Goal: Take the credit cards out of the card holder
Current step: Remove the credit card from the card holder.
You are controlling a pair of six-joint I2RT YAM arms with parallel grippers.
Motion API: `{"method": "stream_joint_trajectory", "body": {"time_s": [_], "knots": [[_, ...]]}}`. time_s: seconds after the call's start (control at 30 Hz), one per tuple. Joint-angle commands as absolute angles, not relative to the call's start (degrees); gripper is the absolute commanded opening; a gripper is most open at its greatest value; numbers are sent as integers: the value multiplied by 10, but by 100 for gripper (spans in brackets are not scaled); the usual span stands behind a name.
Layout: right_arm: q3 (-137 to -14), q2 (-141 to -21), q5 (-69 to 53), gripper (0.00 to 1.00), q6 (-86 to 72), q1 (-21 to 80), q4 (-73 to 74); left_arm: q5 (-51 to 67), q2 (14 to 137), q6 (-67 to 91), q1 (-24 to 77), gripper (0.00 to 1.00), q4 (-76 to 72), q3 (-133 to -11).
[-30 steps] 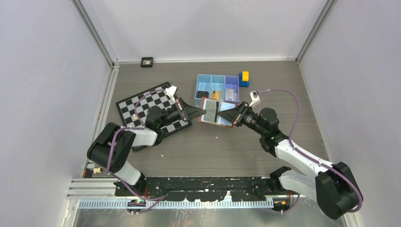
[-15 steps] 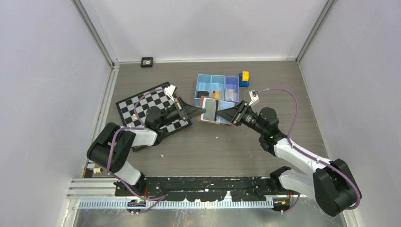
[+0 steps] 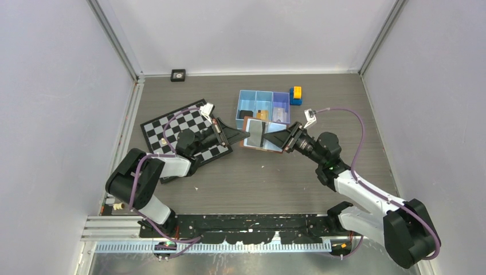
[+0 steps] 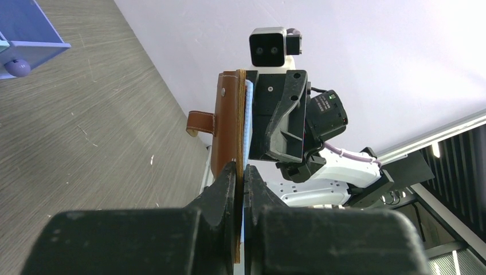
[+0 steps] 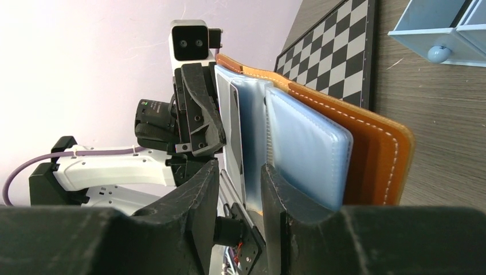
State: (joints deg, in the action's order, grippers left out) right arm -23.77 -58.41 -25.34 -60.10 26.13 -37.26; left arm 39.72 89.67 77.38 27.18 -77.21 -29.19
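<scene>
My right gripper should close, because the card's dark free edge sticks out of its sleeve halfway between my fingers. Closing now would hold the credit card.
The brown card holder (image 3: pixel 262 135) hangs open above the table between both arms, its pale blue plastic sleeves (image 5: pixel 306 143) fanned out. My left gripper (image 3: pixel 247 136) is shut on the holder's left brown flap (image 4: pixel 229 123), pinching its edge between the fingertips (image 4: pixel 240 172). My right gripper (image 3: pixel 274 138) is open at the holder's right side. Its jaws (image 5: pixel 240 177) straddle the edge of a sleeve with a grey credit card (image 5: pixel 234 123) in it, with a gap left beside the sleeve. Other credit cards are hidden in the sleeves.
Just behind the holder sits a blue three-compartment tray (image 3: pixel 263 95) with small flat items in it. A yellow-and-blue block (image 3: pixel 296 95) stands at its right end. A checkerboard (image 3: pixel 172 129) lies under the left arm. A small black square (image 3: pixel 178 75) lies by the back wall.
The right gripper's jaws have spread apart at the holder's right side. The left gripper and the holder have stayed where they were.
</scene>
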Motion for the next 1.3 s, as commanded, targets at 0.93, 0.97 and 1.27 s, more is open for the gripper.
{"method": "stream_joint_trajectory", "body": {"time_s": [0.93,0.97,1.27], "knots": [[-247,-596,-241,0,-594,259,-375,378,889,776,266,7,-820,-281],[-247,-596,-241,0,-593,259,-374,378,889,776,265,7,-820,-281],[-250,-599,-249,0,-596,259,-378,380,889,779,263,0,-820,-281]]}}
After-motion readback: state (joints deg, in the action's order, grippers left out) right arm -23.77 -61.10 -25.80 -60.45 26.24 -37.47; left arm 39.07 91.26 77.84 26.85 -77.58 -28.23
